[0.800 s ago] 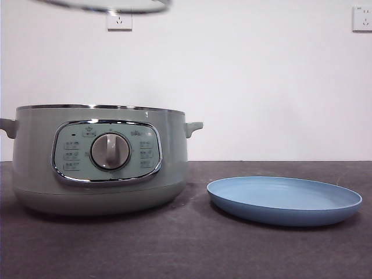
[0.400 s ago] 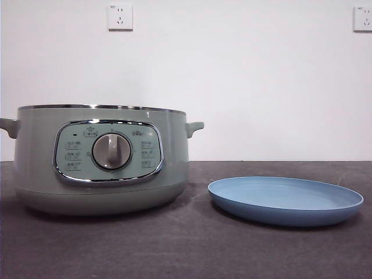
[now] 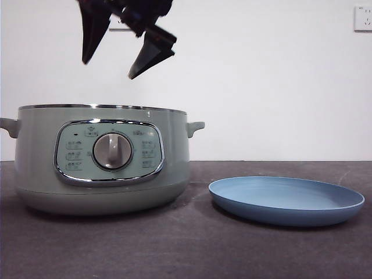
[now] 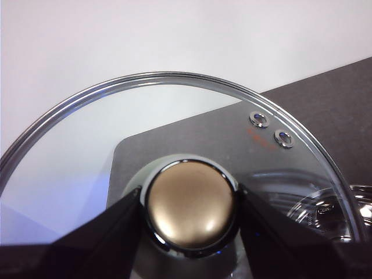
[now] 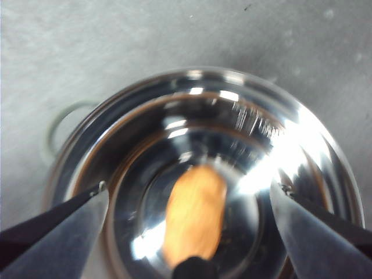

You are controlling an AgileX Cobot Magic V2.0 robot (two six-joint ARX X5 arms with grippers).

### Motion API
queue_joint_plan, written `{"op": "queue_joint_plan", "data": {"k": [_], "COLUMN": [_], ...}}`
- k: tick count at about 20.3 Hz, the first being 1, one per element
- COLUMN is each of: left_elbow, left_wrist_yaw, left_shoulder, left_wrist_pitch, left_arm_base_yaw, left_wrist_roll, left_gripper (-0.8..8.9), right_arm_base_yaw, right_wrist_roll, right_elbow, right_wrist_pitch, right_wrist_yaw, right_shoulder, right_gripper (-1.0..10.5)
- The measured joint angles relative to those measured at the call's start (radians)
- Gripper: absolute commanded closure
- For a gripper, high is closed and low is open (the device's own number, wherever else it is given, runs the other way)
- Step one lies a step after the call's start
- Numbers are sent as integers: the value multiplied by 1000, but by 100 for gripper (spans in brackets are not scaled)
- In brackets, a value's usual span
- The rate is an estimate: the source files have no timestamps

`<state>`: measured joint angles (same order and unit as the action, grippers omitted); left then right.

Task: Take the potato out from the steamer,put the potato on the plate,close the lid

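The potato [image 5: 195,212] is oblong and has rounded ends. My right gripper needs to grab it next across the middle of its long facing sides.
The steamer [image 3: 104,157] stands open at the left of the table. In the right wrist view I look down into its shiny bowl [image 5: 192,78], where the orange-brown potato [image 5: 195,212] lies on the bottom. My right gripper [image 3: 108,68] hangs open and empty above the steamer's mouth, with its jaws [image 5: 190,189] spread wide over the potato. My left gripper [image 4: 189,200] is shut on the knob of the glass lid [image 4: 174,104] and holds it in the air, out of the front view. The light blue plate [image 3: 285,200] lies empty to the right of the steamer.
The dark tabletop [image 3: 192,250] runs along the front. A white wall with an outlet [image 3: 363,17] is behind. The steamer's side handle [image 3: 195,127] sticks out toward the plate.
The lid's rim at the top of the front view rose out of sight. The right gripper then came down into view, open, above the steamer.
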<state>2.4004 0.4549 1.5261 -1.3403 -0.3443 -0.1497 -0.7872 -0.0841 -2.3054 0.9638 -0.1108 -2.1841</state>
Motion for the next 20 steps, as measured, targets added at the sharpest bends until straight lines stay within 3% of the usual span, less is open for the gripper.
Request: {"op": "queue_joint_plan", "data": {"k": [7, 12, 13, 16, 20], "left_elbow": [0, 0, 0, 0, 0], "left_wrist_yaw": [-3, -77, -77, -74, -75], "left_shoulder": [0, 0, 0, 1, 1], "left_wrist_pitch": [0, 0, 0, 0, 0], "left_arm_base_yaw": [0, 0, 0, 0, 0], "left_wrist_roll": [0, 0, 0, 0, 0], "left_gripper": [820, 819, 819, 819, 819], "right_arm_base_yaw": [-5, -5, -5, -7, -12], "right_wrist_roll": [-21, -37, -38, -48, -66], "right_elbow": [-10, -10, -10, -10, -11], "right_wrist_pitch": [53, 95, 95, 95, 98], "right_wrist_yaw": [36, 36, 36, 36, 36], "right_shoulder": [-121, -196, -201, -201, -201], "right_gripper": [478, 480, 531, 967, 957]}}
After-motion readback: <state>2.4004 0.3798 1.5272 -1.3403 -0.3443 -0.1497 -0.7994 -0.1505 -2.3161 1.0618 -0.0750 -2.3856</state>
